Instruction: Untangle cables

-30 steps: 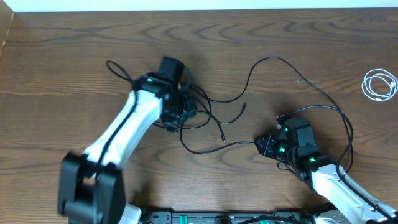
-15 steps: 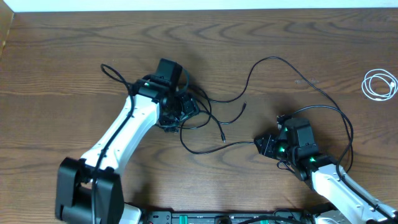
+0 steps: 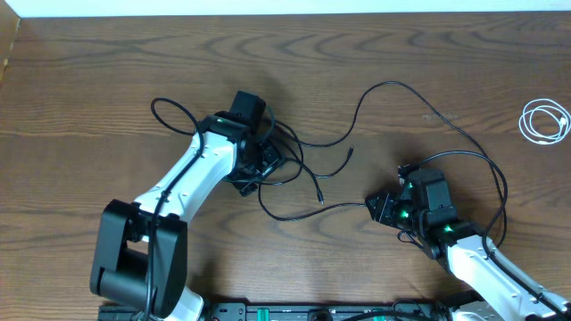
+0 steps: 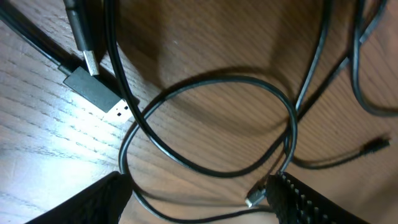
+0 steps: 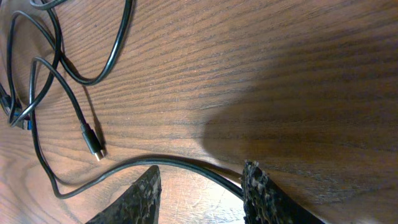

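Note:
The black cable has a curve that crosses over the loop, and the left gripper needs to reach the cable and grab it by that curve. This leaves the plugs free and serves to untangle the cable.
Black cables [image 3: 287, 153] lie knotted in a small heap left of the table's centre, and one long strand [image 3: 393, 86] arcs away to the right. My left gripper [image 3: 259, 162] is low over the heap and open. In the left wrist view a cable loop [image 4: 217, 124] and a small plug [image 4: 255, 196] lie loose between the wide fingers of that gripper [image 4: 198, 186]. My right gripper [image 3: 379, 208] is open at the front right. A black cable [image 5: 186, 163] runs flat on the wood across this gripper's [image 5: 200, 171] gap. The white cord [image 3: 544, 120] lies coiled at the far right.
A flat USB plug [image 4: 99, 93] rests on the wood beyond the left fingers. Loose plug ends [image 3: 319, 198] lie between the two arms. The table's far edge meets a white strip [image 3: 285, 7]. Thicker arm wiring loops [image 3: 169, 111] beside the left arm.
My left gripper has opened and come down towards the tangle, and the arm has shifted slightly to the right. The right arm has stayed put.

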Controlling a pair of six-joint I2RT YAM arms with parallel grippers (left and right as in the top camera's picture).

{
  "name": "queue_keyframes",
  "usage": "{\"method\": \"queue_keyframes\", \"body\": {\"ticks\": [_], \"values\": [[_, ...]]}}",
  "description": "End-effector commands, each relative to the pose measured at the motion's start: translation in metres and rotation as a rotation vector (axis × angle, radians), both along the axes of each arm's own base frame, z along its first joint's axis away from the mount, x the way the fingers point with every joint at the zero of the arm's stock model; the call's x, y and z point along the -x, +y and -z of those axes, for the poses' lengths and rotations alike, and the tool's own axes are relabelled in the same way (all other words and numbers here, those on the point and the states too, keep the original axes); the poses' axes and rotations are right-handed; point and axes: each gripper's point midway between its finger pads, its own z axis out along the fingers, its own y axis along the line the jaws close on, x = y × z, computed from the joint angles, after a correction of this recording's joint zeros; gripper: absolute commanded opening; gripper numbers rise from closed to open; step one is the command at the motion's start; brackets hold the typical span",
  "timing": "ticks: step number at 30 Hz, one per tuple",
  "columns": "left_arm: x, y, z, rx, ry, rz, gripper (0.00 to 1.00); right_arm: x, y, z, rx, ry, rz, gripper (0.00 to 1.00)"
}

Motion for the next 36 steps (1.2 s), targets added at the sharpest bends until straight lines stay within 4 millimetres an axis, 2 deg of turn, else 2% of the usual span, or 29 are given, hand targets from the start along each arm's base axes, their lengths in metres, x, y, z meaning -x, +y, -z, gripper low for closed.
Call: {"method": "queue_keyframes", "body": {"ticks": [1,4,6,7,15,24,36], "values": [[0.003,0.007,0.014,-0.04,0.047,-0.065,0.75,0.003,-0.001,0.003,0.011,0.003,-0.003,0.38],[0.004,0.007,0.02,-0.046,0.064,-0.065,0.72,0.003,-0.001,0.003,0.011,0.003,-0.002,0.38],[0.006,0.008,0.025,-0.052,0.081,-0.065,0.56,0.002,-0.002,0.003,0.013,0.003,-0.001,0.38],[0.006,0.008,0.027,-0.054,0.086,-0.064,0.54,0.002,-0.002,0.003,0.014,0.002,-0.001,0.39],[0.009,-0.002,0.031,-0.058,0.082,-0.03,0.52,0.002,-0.002,0.003,0.014,0.002,0.0,0.39],[0.009,-0.01,0.033,-0.138,0.025,0.02,0.48,0.002,-0.002,0.003,0.014,0.003,-0.001,0.39],[0.004,-0.014,0.033,-0.164,-0.014,0.022,0.48,0.003,-0.002,0.004,0.015,0.006,-0.001,0.4]]}}
